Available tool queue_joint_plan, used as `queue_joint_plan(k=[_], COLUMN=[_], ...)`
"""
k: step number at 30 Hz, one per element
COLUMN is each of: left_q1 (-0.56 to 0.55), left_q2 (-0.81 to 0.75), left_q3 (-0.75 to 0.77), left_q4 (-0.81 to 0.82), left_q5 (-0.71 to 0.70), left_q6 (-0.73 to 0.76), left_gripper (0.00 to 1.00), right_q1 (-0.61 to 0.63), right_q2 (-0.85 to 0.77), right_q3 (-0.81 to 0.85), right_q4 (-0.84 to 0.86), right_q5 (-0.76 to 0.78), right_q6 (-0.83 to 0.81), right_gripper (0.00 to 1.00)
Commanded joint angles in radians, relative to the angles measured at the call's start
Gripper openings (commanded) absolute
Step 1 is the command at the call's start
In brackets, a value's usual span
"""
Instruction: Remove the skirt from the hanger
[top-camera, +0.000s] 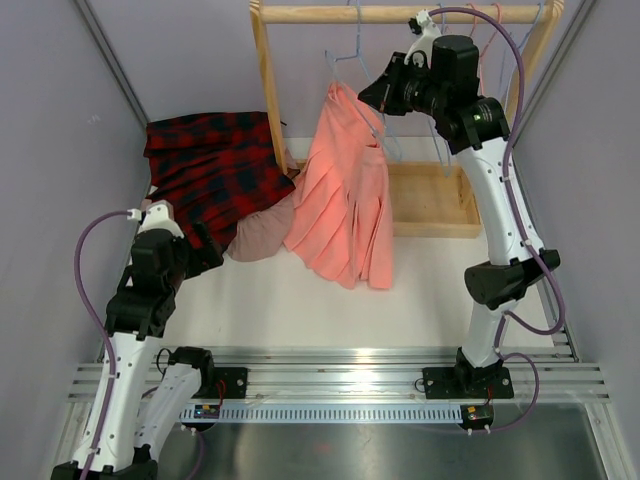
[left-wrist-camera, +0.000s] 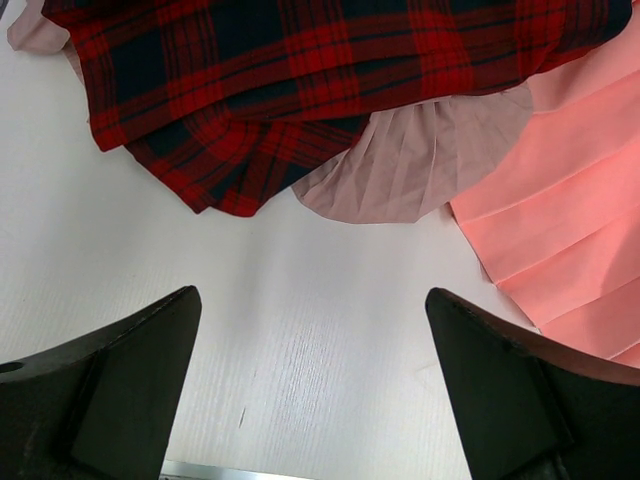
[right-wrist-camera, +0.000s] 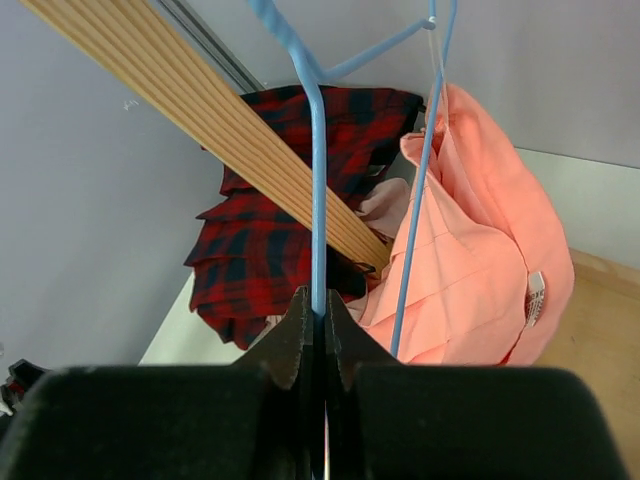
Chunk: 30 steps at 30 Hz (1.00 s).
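Observation:
I will use my left gripper next to grab the pink pleated skirt by its top edge, beside where it hangs. The skirt can then come off the hanger.
A pink pleated skirt hangs from a light blue wire hanger and drapes down onto the table. In the right wrist view the skirt hangs by a thin ribbon loop and the hanger runs straight into my jaws. My right gripper is raised by the rack and shut on the hanger wire. My left gripper is low over the white table, open and empty, just short of the skirts' hems.
A red and black plaid skirt and a dusty pink skirt lie at the back left; both show in the left wrist view. A wooden rack with a base tray stands at the back, several hangers on its rail.

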Motion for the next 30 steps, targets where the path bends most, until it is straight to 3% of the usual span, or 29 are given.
queue_joint_plan(k=[1,3,4,8,13,22,30], left_q1=[-0.019,-0.055,-0.138,-0.455,-0.686,-0.864,-0.918], left_q2=[0.034,0.07,0.12,0.286,0.447,0.679,0.821], left_q3=[0.09,0.18,0.216,0.42,0.511,0.515,0.566], left_q4=[0.077,0.121,0.135,0.195,0.386,0.785,0.914], left_q5=[0.03,0.061,0.05,-0.186,-0.146,-0.096,-0.059], left_q6=[0.011,-0.019,-0.025,-0.002,0.026,0.053,0.035], left_gripper=[0.99,0.99,0.99,0.99,0.99,0.99,0.99], right_q1=[-0.003,-0.003,0.0,0.04,0.078,0.092,0.094], right_q2=[-0.028,-0.059,-0.069,-0.128,-0.224,-0.362,-0.479], right_q3=[0.111,0.089,0.078,-0.006,-0.112,-0.232,-0.333], right_q4=[0.112,0.149,0.175,0.2,0.24,0.24,0.243], right_q5=[0.002,-0.004,-0.001,0.074,0.189,0.26,0.252], right_q6=[0.064,0.099,0.11,0.098,0.095,0.158,0.219], right_gripper=[0.0,0.0,0.0,0.0,0.0,0.0,0.0])
